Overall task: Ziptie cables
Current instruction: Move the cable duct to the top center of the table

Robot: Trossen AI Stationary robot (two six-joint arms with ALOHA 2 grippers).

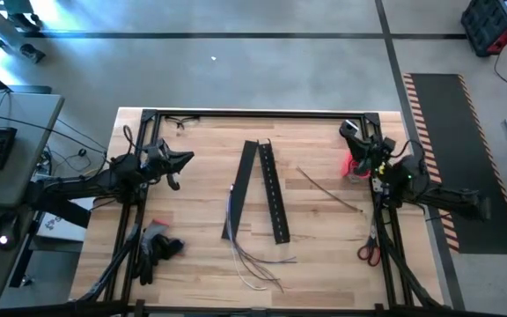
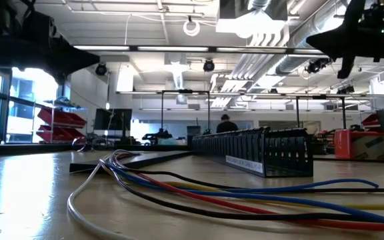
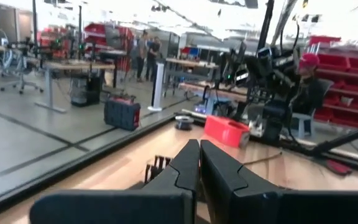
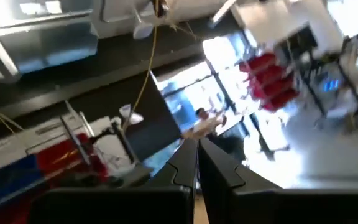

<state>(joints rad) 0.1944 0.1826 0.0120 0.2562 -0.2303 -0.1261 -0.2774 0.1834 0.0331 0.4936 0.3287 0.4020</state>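
My right gripper grabs the slotted piece by its toothed side (image 1: 276, 191) next, to make working room around the cables for the ziptie.
The cables (image 1: 252, 254) are a loose bunch of thin wires lying flat on the wooden table, near its front edge. In the low view the cables (image 2: 212, 195) fan out in white, blue, red and black. My left gripper (image 1: 187, 159) hovers shut over the table's left side, pointing level toward the middle (image 3: 199, 148), well away from the cables. Above the far right corner my right gripper (image 1: 349, 129) is shut and tipped upward (image 4: 197, 147). Neither gripper holds anything.
Two long black strips, only the right one slotted, lie in a narrow V at the table's middle, just beyond the cables. A thin dark strand (image 1: 328, 189) lies right of them. Red-handled scissors (image 1: 368, 252) sit near the right edge, a black bundle (image 1: 158, 247) at the front left, and a red object (image 1: 353, 164) under the right arm.
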